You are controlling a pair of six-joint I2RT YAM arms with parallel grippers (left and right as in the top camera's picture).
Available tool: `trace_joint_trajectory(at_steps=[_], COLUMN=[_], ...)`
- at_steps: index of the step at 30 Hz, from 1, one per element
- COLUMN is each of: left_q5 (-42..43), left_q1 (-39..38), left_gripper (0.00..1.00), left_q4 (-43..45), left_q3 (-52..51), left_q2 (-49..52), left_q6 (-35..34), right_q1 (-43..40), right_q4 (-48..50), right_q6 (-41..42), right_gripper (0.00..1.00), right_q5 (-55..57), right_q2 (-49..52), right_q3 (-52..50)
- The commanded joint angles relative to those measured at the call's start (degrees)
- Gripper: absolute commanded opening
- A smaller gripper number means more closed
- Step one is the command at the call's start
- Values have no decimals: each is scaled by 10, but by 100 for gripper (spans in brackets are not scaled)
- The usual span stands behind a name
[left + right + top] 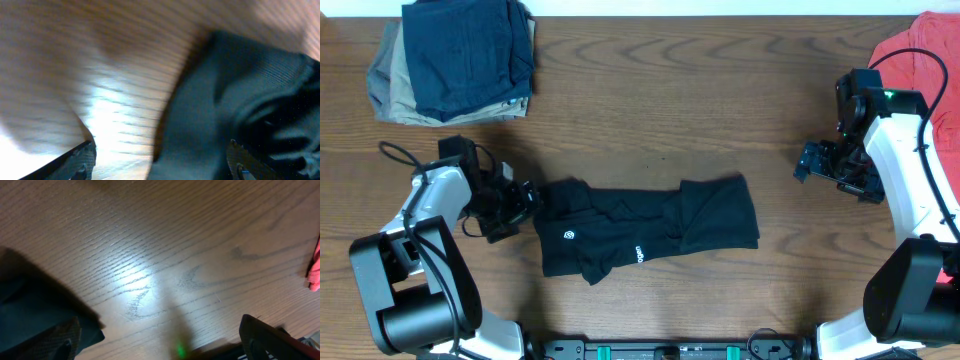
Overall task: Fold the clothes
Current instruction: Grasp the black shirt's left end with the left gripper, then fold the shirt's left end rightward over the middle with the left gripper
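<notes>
The left gripper takes hold of the black shirt (645, 228) by its end edge farthest from my right gripper next, to fold that end across the rest.
The black shirt (645, 228) lies bunched into a long, uneven strip on the wooden table, small white logo marks facing up. My left gripper (525, 200) is open at the shirt's left edge; in the left wrist view the black fabric (220, 100) lies between the open fingers (162, 157), with one finger over it. My right gripper (817, 162) is open and empty over bare wood, well right of the shirt. In the right wrist view a dark corner of the shirt (30, 312) shows at lower left, behind the left finger of the open jaws (160, 342).
A stack of navy and khaki folded garments (455, 60) sits at the back left. A coral-red shirt (920, 55) lies at the back right corner, and its edge shows in the right wrist view (315, 265).
</notes>
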Motion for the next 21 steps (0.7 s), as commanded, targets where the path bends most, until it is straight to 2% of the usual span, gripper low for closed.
trace_joint_trajectory(at_steps=[1,17,21], left_q5=[50,62,62], left_q1=[-18,-25,-25], left_gripper=[85,84,77], left_q4=[10,-20,-21], left_q3=[-48,-61,-61], left_q2=[38,38,38], left_q6=[51,95,96], right_q1=[2,2,2], right_q4=[0,0,0], right_q6=[-5,-5,-5], right_gripper=[99,99,99], right_q5=[6,6,6], right_q2=[3,3,3], right_q3=[7,7,7])
